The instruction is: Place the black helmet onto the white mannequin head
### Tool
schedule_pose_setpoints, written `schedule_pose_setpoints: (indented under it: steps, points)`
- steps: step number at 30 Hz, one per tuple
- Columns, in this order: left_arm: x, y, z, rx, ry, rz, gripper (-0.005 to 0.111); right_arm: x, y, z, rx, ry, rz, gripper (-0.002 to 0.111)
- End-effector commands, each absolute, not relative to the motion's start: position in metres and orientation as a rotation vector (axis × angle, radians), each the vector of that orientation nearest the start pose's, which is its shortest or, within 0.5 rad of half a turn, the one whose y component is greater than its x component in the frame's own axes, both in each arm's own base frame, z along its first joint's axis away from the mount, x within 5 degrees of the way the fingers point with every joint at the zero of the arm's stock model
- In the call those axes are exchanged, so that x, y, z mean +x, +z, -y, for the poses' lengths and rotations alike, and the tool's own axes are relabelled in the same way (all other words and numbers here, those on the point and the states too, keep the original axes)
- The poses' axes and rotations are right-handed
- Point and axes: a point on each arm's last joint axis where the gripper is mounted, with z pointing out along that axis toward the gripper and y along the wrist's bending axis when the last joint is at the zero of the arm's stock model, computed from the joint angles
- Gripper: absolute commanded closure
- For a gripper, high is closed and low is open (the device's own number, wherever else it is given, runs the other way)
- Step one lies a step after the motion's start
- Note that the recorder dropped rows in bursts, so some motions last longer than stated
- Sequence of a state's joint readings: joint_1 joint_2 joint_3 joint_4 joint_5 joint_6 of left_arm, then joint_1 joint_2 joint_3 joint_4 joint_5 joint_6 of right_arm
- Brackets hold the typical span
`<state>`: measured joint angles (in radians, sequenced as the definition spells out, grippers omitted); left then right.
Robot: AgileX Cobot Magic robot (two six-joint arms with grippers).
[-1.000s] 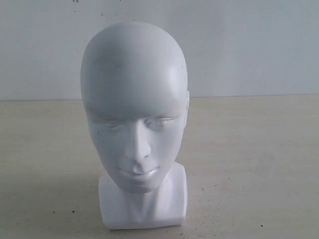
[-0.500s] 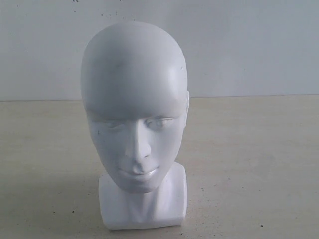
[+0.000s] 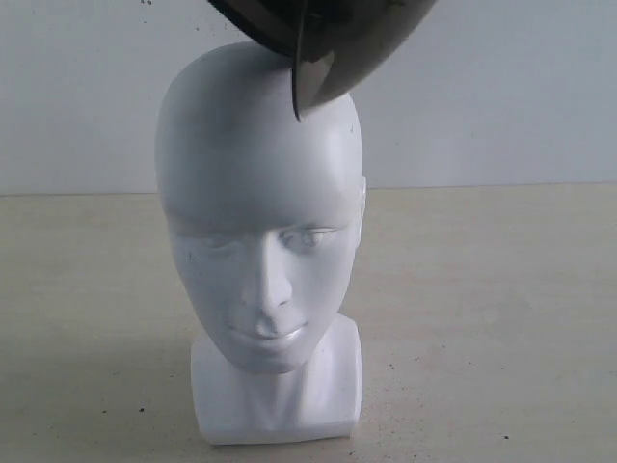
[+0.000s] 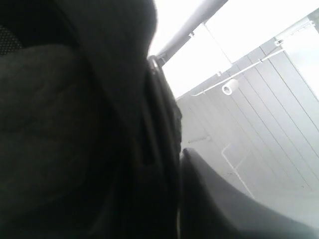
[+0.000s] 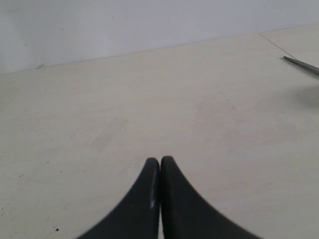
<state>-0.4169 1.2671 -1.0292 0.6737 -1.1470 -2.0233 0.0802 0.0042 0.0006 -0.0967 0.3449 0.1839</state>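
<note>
The black helmet (image 3: 328,29) hangs tilted above the mannequin head's top (image 3: 253,72) in the exterior view, so the helmet comes down next, before my left gripper releases it.
The white mannequin head (image 3: 260,222) stands upright on the table, facing the exterior camera. The black helmet (image 3: 328,29) hangs tilted at the top edge of that view, its smoky visor's (image 3: 313,82) tip just in front of the crown; I cannot tell if they touch. In the left wrist view the helmet's dark padded lining (image 4: 60,129) fills most of the picture. My left gripper (image 4: 174,164) is shut on the helmet's rim, with one finger (image 4: 214,204) showing outside the shell. My right gripper (image 5: 160,162) is shut and empty, low over bare table.
The beige table (image 3: 501,318) runs back to a pale wall (image 3: 501,87). A thin dark edge (image 5: 303,65) pokes in at the side of the right wrist view. Neither arm shows in the exterior view.
The helmet has come down into the exterior view from above, over the crown of the head. The head has not moved.
</note>
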Motion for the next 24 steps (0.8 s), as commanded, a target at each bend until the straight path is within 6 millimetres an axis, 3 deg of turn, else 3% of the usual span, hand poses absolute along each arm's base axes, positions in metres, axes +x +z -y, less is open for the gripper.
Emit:
schedule_pose_setpoints:
  steps: [1,10,20,24]
  points:
    - [0.203,0.457,0.144,0.065,-2.258,-0.934,0.102,0.054,0.182,-0.001,0.029,0.088,-1.824,0.108]
    - [0.215,0.437,0.171,0.007,-2.347,-1.014,0.102,0.054,0.182,-0.001,0.029,0.088,-1.824,0.108]
    - [0.216,0.436,0.174,-0.002,-2.358,-1.012,0.102,0.054,0.182,-0.001,0.029,0.088,-1.824,0.108]
    - [0.216,0.427,0.174,-0.027,-2.361,-1.045,0.102,0.054,0.182,-0.001,0.029,0.088,-1.824,0.108]
